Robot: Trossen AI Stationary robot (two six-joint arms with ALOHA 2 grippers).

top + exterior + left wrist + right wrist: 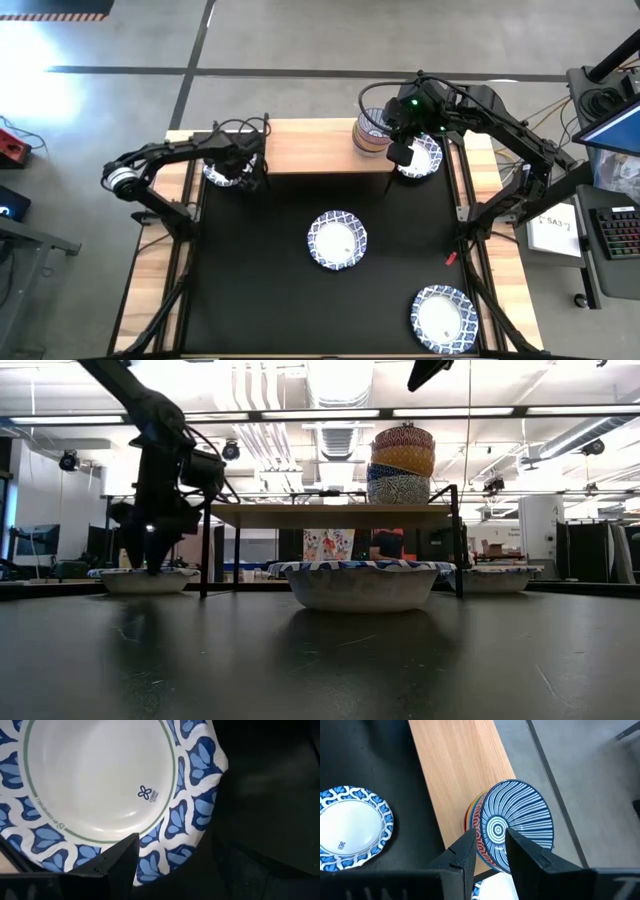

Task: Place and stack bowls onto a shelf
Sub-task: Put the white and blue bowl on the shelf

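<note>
The robot's left gripper should close now. One finger reaches inside the blue-rimmed bowl's patterned rim [172,832] and the other reaches down beside its outer edge [198,843], so closing now would hold that rim.
A stack of small bowls [402,460] stands on the right end of the wooden shelf [315,145]; its top bowl [517,827] is blue-striped inside. My right gripper [492,847] is slightly open and empty, just above that stack [372,135]. A white blue-rimmed bowl [222,172] sits on the black table off the shelf's left end. My left gripper [247,170] is open and low at this bowl's rim [150,572]. In the left wrist view one finger [120,862] lies over the patterned rim [165,840]; the other is dark against the black table. My left gripper comes at the white bowl from above, pointing down, with one fingertip over its patterned rim [150,855]. Whether the finger touches the rim I cannot tell. The bowl rests flat on the table.
Three more white blue-rimmed bowls rest on the table: one [418,157] off the shelf's right end below my right gripper, one [337,240] at the centre, one [443,317] near the right front corner. The shelf's left and middle top is bare wood.
</note>
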